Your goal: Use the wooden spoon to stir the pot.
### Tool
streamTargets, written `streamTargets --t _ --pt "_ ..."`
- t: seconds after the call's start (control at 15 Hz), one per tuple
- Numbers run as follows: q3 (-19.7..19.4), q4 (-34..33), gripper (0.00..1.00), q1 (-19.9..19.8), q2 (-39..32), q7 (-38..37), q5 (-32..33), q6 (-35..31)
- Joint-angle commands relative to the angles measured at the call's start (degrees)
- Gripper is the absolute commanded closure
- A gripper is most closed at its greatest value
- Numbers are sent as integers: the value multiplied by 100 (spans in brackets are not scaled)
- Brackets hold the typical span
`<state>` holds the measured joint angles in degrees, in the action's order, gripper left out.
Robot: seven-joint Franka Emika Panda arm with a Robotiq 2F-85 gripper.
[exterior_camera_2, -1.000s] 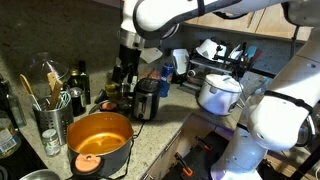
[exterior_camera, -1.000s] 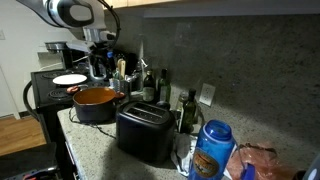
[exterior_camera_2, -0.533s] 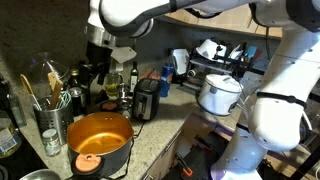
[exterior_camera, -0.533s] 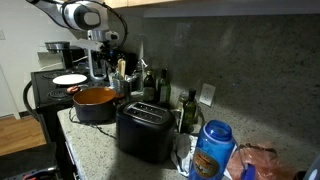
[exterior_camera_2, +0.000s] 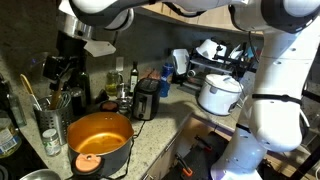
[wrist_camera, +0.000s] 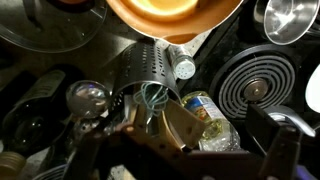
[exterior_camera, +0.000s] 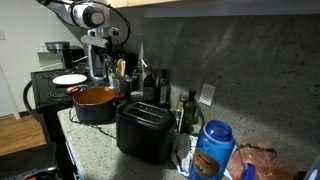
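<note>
I should next grab the wooden spoon with my gripper by its upper end standing out of the utensil holder [exterior_camera_2: 50, 118], so its lower end stays free to stir the pot.
The pot [exterior_camera_2: 100, 138] is wide and dark grey with an orange inside. It stands on the counter and also shows in an exterior view [exterior_camera: 95, 102] and at the top of the wrist view [wrist_camera: 175, 15]. Wooden spoons [exterior_camera_2: 50, 85] stand upright in a perforated metal utensil holder [exterior_camera_2: 50, 118] beside the pot. The wrist view shows a wooden spoon head [wrist_camera: 185, 125] just below the camera. My gripper [exterior_camera_2: 62, 68] hangs right above the holder; it also shows in an exterior view [exterior_camera: 97, 55]. In the wrist view its fingers [wrist_camera: 185, 160] are spread wide with nothing between them.
A black toaster [exterior_camera: 145, 132] stands beside the pot, with dark bottles [exterior_camera: 155, 85] behind it against the wall. An oil bottle [wrist_camera: 208, 115] and a whisk [wrist_camera: 152, 95] sit close to the holder. A stove burner [wrist_camera: 255, 85] and a white rice cooker [exterior_camera_2: 220, 92] are nearby.
The arm has swung over to the utensil holder. The pot and spoons have not moved.
</note>
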<state>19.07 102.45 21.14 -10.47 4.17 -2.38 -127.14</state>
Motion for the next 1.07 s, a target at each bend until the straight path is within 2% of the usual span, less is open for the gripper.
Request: streamTargets --t 0.0,0.33,0.4,0.6,1.0 --pt "38 -517 0 116 -348 -97 178 83" --pt "-29 -714 2 215 -478 -285 360 263" --pt "-46 -718 21 229 -466 -382 435 338" --pt "-71 -713 40 242 -421 -581 606 471" --pt "-68 -759 87 223 -440 -637 604 736"
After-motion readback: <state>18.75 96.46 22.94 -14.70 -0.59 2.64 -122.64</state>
